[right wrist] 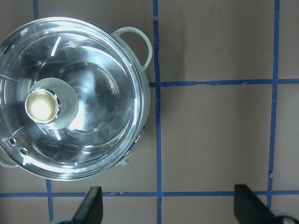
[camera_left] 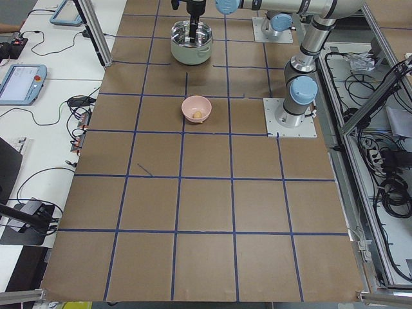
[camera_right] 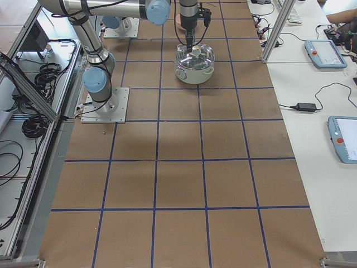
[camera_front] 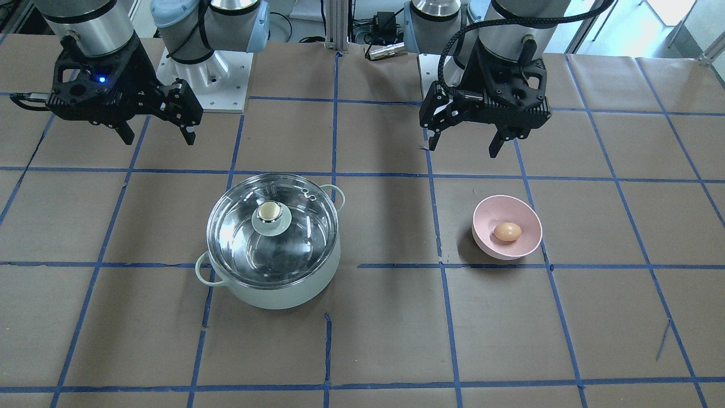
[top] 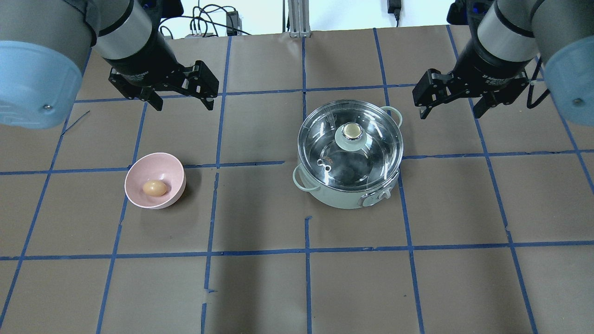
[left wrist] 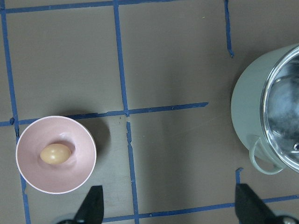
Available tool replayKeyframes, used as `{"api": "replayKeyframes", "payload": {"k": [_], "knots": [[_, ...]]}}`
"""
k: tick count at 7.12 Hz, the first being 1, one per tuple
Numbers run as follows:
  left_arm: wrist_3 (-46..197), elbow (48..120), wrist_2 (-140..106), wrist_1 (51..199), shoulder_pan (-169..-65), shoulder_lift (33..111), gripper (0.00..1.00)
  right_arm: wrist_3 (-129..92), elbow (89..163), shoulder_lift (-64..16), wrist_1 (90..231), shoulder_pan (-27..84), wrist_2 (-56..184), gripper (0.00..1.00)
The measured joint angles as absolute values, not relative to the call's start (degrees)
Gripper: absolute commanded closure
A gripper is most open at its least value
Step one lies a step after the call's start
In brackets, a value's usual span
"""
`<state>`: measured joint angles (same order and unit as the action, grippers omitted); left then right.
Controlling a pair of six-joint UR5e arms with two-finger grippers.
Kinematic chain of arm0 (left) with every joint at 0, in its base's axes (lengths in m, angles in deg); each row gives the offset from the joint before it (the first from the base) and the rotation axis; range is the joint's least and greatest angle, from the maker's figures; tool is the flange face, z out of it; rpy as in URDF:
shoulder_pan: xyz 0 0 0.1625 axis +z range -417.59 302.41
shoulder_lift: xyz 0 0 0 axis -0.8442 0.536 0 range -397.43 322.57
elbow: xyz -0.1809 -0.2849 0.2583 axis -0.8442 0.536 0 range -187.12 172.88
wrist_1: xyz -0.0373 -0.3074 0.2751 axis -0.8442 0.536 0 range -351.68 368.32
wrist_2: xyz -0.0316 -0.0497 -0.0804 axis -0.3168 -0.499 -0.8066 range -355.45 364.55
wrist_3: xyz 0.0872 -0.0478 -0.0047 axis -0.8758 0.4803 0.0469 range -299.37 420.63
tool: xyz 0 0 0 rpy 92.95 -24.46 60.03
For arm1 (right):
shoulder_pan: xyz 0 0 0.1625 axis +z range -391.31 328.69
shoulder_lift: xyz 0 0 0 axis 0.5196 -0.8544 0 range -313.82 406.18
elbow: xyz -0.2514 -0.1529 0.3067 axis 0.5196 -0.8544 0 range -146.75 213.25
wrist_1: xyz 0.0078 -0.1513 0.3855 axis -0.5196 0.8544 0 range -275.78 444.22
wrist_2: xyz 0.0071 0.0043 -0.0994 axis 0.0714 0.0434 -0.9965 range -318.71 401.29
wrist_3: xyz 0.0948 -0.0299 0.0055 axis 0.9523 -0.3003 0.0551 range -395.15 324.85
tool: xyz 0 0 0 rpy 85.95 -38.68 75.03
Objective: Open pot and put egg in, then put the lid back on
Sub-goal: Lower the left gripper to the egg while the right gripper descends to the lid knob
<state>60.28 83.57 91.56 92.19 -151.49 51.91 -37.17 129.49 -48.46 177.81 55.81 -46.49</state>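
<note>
The pot needs to be opened for the egg. My right gripper will next grab the glass lid by its gold-topped knob.
The mint-green pot stands right of centre on the table, and the glass lid with its green, gold-topped knob sits shut on it. The brown-orange egg lies in a pink bowl to the left. My left gripper hangs open and empty above the table, beyond the bowl. My right gripper hangs open and empty beyond and to the right of the pot. The left wrist view shows the egg and the pot's side. The right wrist view shows the lid.
The table is covered in brown paper with a grid of blue tape. The arm bases stand at the robot's edge of the table. In the front-facing view the pot and the bowl stand about two grid squares apart.
</note>
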Motion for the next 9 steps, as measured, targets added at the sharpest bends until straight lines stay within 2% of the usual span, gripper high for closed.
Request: {"api": "replayKeyframes", "payload": {"k": [5,9], "knots": [[59.99,84.74,91.63,92.63,-149.34,52.07,0.00,-37.06,129.43,-48.53,177.46,55.90,-46.46,0.00],[52.38,96.66,92.36,86.53,-136.60,54.57,0.02,-25.39,129.14,-42.89,187.11,62.34,-45.22,0.00]]}}
